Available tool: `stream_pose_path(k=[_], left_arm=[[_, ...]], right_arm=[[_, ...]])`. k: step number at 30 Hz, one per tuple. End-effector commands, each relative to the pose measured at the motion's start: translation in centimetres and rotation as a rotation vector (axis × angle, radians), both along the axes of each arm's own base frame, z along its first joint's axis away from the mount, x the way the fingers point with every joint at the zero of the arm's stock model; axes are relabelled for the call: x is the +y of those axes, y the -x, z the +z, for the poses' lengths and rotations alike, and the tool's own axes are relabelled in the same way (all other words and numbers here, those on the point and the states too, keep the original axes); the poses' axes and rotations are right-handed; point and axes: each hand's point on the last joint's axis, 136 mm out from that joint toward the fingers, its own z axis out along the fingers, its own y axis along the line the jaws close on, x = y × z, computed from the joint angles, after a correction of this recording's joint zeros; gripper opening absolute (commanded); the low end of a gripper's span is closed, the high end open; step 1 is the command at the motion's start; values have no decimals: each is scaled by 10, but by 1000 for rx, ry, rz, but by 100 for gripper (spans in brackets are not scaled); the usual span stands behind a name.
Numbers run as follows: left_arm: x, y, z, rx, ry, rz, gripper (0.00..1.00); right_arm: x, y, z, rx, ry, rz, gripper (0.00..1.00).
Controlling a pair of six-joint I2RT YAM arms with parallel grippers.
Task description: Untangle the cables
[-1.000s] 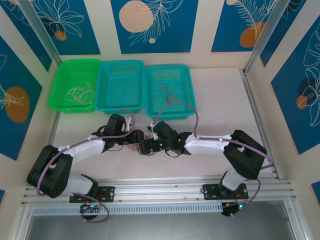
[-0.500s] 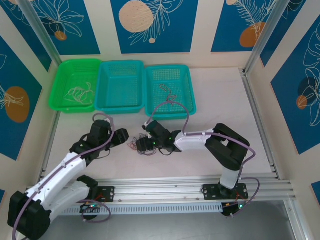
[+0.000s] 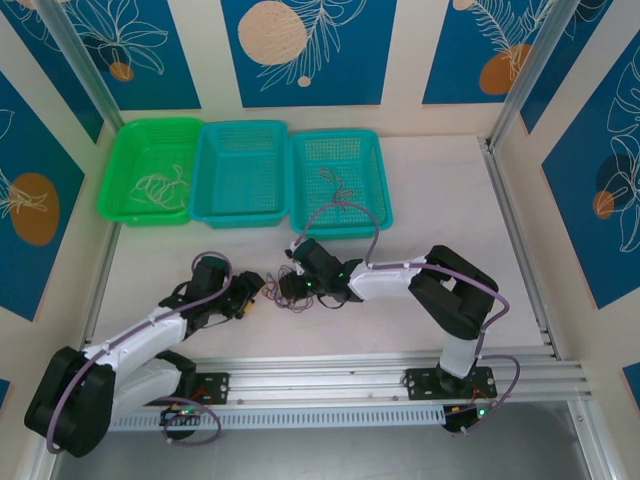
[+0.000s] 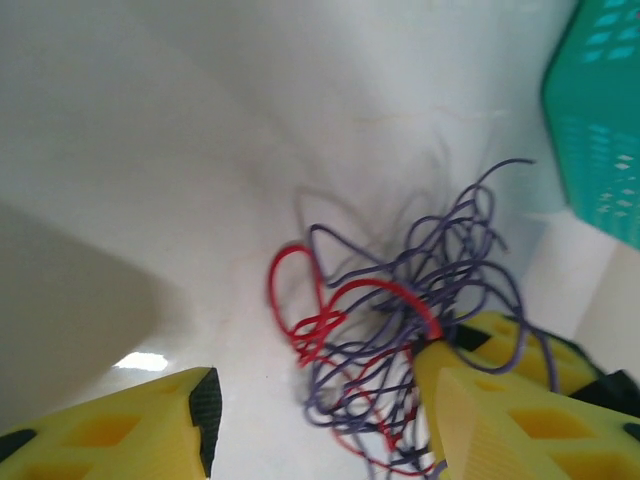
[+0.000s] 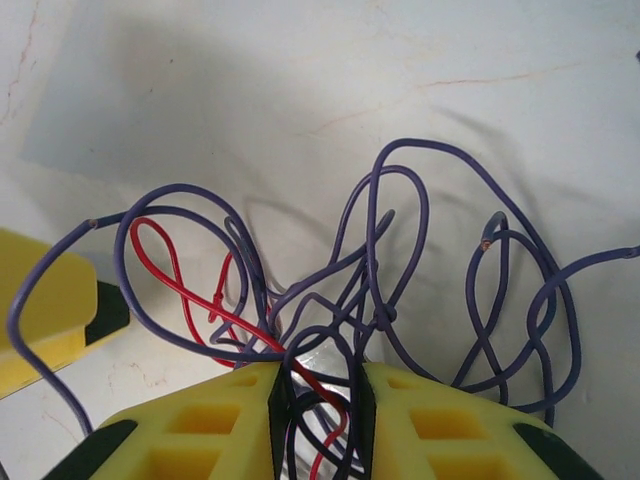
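The left gripper grabs only the red cable by its loop sticking out of the tangle next, to untangle it from the purple ones.
A tangle of thin dark purple and red cables (image 3: 275, 289) lies on the white table in front of the baskets. My right gripper (image 3: 288, 287) is shut on the cables (image 5: 330, 300); several dark loops and a red strand run between its yellow fingers (image 5: 200, 430). My left gripper (image 3: 253, 291) stands open just left of the tangle (image 4: 400, 320), and part of the bundle lies between its wide-spread fingers (image 4: 120, 430). A left fingertip (image 5: 50, 310) shows at the left edge of the right wrist view.
Three baskets stand in a row at the back: a green basket (image 3: 118, 160) holding cream cables (image 3: 160, 187), a teal basket (image 3: 240, 216), and another teal basket (image 3: 340, 232) with a dark cable (image 3: 335, 185). That basket's corner (image 4: 600, 110) is close to the tangle.
The left gripper drew back to the left from the tangle. The right gripper shifted a little left with the cables and has since held still.
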Motion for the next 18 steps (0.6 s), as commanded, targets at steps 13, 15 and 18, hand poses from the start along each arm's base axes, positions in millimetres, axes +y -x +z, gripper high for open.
stream_pose_path(k=[13, 15, 18], left_arm=[[-10, -20, -12, 33, 18, 1, 48], [-10, -19, -16, 45, 14, -1, 36], [-7, -17, -19, 56, -2, 3, 21]], right_arm=[[11, 7, 9, 19, -42, 33, 27], [9, 7, 8, 22, -35, 25, 27], [6, 6, 7, 20, -23, 9, 27]])
